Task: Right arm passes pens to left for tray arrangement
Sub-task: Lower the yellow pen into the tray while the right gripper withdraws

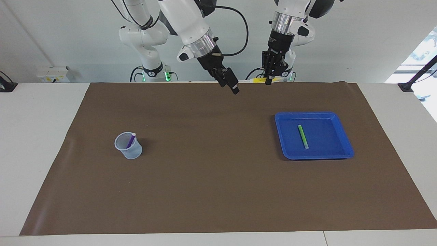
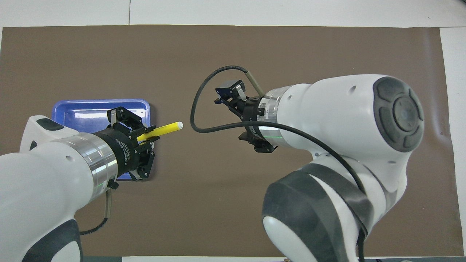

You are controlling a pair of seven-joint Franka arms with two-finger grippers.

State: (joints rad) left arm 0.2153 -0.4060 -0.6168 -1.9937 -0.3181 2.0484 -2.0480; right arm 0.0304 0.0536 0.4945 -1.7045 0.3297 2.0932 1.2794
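My right gripper takes hold of the purple pen (image 1: 130,140) by its top end next, since the clear cup's side surrounds the lower part of the pen.
My left gripper (image 1: 269,81) (image 2: 143,136) is shut on a yellow pen (image 1: 257,80) (image 2: 165,129), held level in the air high over the mat, pale cap toward my right gripper. My right gripper (image 1: 230,85) (image 2: 229,92) hangs open and empty a short gap from the cap, over the middle of the mat. A green pen (image 1: 302,136) lies in the blue tray (image 1: 327,136) (image 2: 83,111) toward the left arm's end. A purple pen (image 1: 130,140) stands in a clear cup (image 1: 129,150) toward the right arm's end; the overhead view hides both under the right arm.
A brown mat (image 1: 211,177) (image 2: 204,47) covers most of the white table (image 1: 37,136). A black cable (image 2: 204,125) loops out from the right wrist between the two grippers.
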